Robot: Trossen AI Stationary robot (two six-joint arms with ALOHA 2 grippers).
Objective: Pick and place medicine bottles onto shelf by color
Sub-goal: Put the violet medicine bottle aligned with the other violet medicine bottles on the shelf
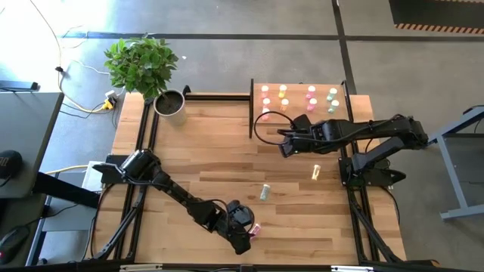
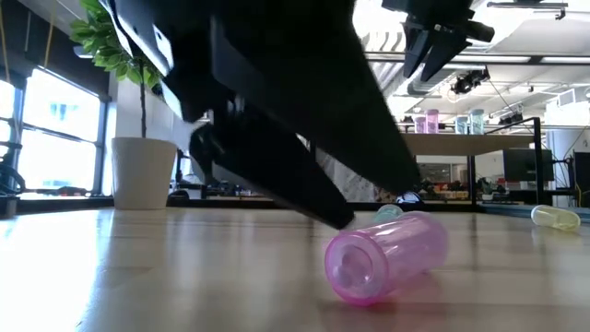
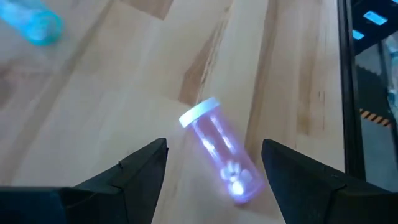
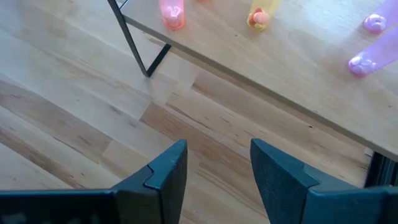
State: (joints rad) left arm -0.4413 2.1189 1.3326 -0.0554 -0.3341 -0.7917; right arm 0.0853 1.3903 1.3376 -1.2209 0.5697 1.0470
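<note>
Next, my left gripper grabs the pink bottle by its bottom end (image 3: 240, 183), so that the end with the white cap (image 3: 199, 112) stays free for my right gripper to take on the way to the shelf.
A pink medicine bottle (image 3: 221, 152) with a white cap (image 3: 199, 112) lies on its side on the tabletop near the front edge (image 1: 256, 228). My left gripper (image 3: 214, 152) slants down over it, open, one finger on either side and neither touching. A pale green bottle (image 1: 265, 193) and a yellow bottle (image 1: 316, 172) also lie on their sides on the table. The shelf (image 1: 299, 113) at the far right carries several upright bottles (image 1: 310, 97). My right gripper (image 1: 286, 145) hovers open, holding nothing, above the table just in front of the shelf (image 4: 298, 56).
A potted plant (image 1: 144, 64) in a white pot (image 1: 170, 103) stands at the table's far left corner. Black frame rails (image 1: 147, 128) run along the table's sides. A thin black open leg frame stands at the shelf's left side.
</note>
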